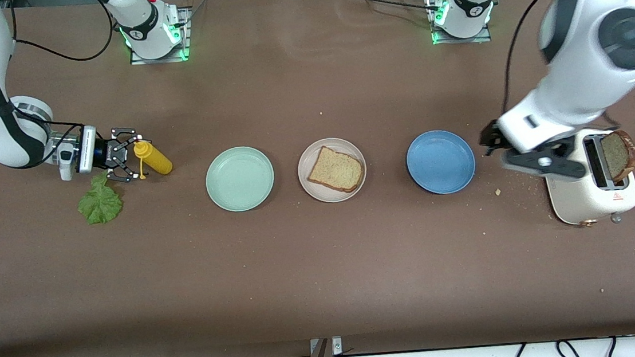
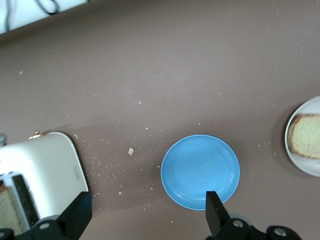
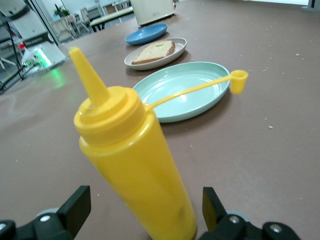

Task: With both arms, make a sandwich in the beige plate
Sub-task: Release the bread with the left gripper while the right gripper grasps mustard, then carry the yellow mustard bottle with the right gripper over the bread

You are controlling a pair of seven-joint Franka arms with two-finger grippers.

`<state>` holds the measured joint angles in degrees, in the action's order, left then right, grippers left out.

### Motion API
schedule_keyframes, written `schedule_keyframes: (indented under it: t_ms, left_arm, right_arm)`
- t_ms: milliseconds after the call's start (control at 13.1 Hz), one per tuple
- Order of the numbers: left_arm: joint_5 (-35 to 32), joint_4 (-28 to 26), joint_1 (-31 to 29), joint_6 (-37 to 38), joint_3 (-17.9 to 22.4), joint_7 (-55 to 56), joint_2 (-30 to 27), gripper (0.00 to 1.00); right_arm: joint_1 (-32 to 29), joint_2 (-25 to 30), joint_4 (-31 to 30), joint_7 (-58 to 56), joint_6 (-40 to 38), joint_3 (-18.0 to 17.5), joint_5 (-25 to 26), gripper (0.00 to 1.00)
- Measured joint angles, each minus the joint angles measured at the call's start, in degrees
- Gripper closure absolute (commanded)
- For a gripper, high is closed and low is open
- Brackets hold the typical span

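I will next grab the yellow squeeze bottle with my right gripper by its straight-sided body [image 1: 159,160], as its nozzle slopes up to a narrow cone.
One tan toast slice [image 1: 335,169] lies in the beige plate [image 1: 310,188] at the table's middle. A second toast slice [image 1: 617,155] stands in the white toaster [image 1: 589,200] at the left arm's end. The green lettuce leaf [image 1: 100,202] lies on the table at the right arm's end. My left gripper [image 1: 489,140] is open and empty, over the bare table between the blue plate [image 1: 440,161] and the toaster; the left wrist view shows it [image 2: 145,215] above crumbs. My right gripper [image 1: 126,155] is open, its fingers on either side of a yellow squeeze bottle [image 3: 135,165], not touching it.
A mint green plate [image 1: 239,178] sits between the yellow bottle [image 1: 153,158] and the beige plate. The bottle's cap hangs open on its strap [image 3: 239,80]. Crumbs lie on the table around the toaster [image 2: 45,175].
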<state>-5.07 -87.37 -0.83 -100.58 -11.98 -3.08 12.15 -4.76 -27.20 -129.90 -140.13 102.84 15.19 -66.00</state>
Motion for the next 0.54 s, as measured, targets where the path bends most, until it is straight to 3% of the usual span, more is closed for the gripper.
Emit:
schedule_keyframes:
  t_ms: [77, 153, 230, 306, 536]
  left_arm:
    - [1.2, -0.5, -1.1, 1.3, 0.6, 0.0, -2.0, 0.00]
    - [1.7, -1.1, -1.4, 3.4, 1.5, 0.2, -4.1, 0.00]
    - [1.8, -1.6, -1.4, 5.8, 2.0, 0.7, -5.9, 0.00]
    - [2.2, -2.1, -1.3, 7.9, 2.1, 1.7, -7.4, 0.00]
    - [5.0, -3.8, -1.2, 9.7, 2.1, 3.0, -9.3, 0.00]
  right_arm:
    - [0.2, -0.6, 0.0, -0.3, -0.3, -0.3, -1.0, 0.04]
    - [0.5, -1.0, 0.1, -0.4, -0.4, -0.7, -1.9, 0.21]
    - [0.8, -1.1, 0.2, -0.4, -0.4, -1.1, -2.6, 0.65]
    - [1.2, -1.1, 0.4, -0.4, -0.4, -1.3, -3.1, 1.00]
    - [2.5, -1.0, 2.8, -0.8, 0.3, -1.4, -3.4, 1.00]
